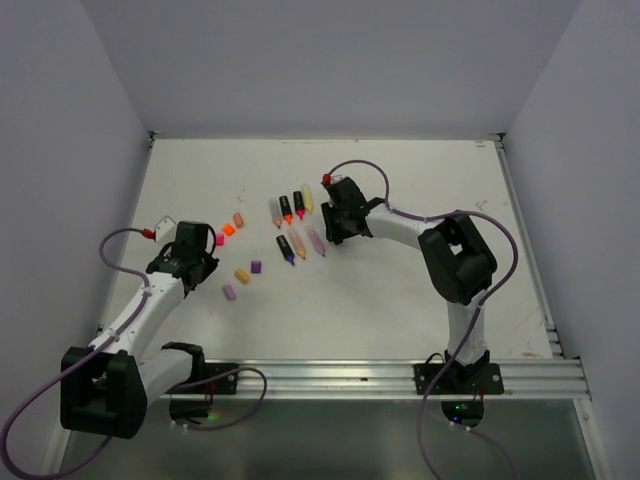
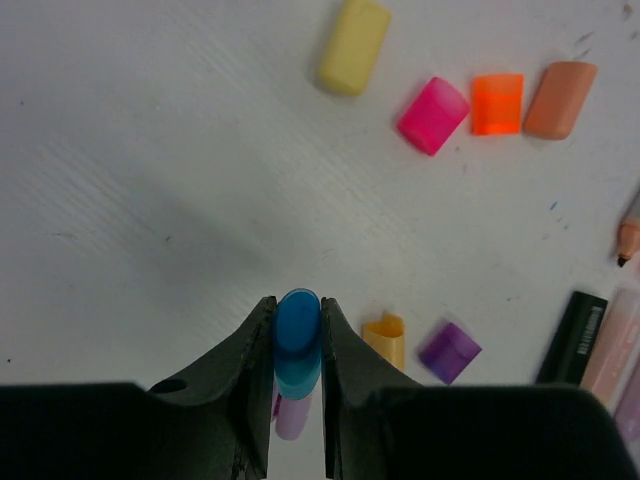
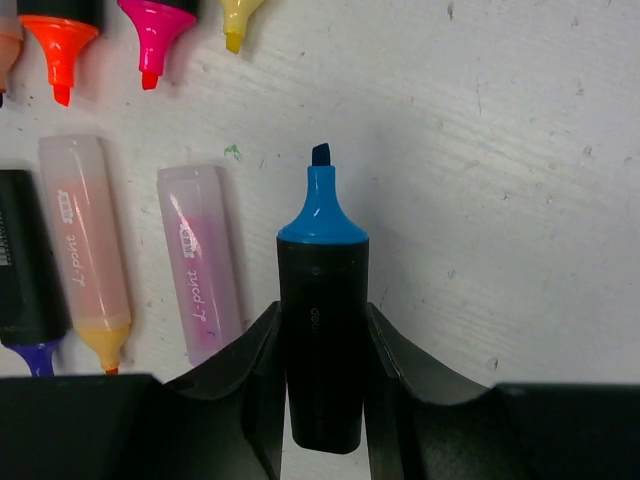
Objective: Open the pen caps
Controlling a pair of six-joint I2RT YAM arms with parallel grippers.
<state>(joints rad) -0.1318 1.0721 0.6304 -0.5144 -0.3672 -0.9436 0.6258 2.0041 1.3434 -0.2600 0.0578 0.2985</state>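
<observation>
The blue cap hangs above the table and would drop short of the lilac cap's free side, so my left gripper should lower it about 5 cm and move it about 5 cm back toward my base before releasing it.
My left gripper [image 2: 297, 305] is shut on a blue pen cap [image 2: 297, 345], held just above the table. Loose caps lie around it: yellow [image 2: 353, 45], pink [image 2: 433, 115], orange [image 2: 497, 103], peach [image 2: 560, 99], amber [image 2: 385, 338], purple [image 2: 449, 351], and a lilac one [image 2: 292, 415] under the jaws. My right gripper [image 3: 322, 320] is shut on a black highlighter [image 3: 322, 265] whose bare blue tip points away from the wrist. In the top view the left gripper [image 1: 193, 250] is at the left and the right gripper [image 1: 335, 225] is near the table's middle.
Uncapped highlighters lie beside the right gripper: orange-tipped [image 3: 58, 40], pink-tipped [image 3: 155, 30], yellow-tipped [image 3: 238, 20], a peach body [image 3: 85, 240], a clear pink body [image 3: 200, 260] and a black one with a purple tip [image 3: 25, 270]. Walls enclose the white table [image 1: 420, 190].
</observation>
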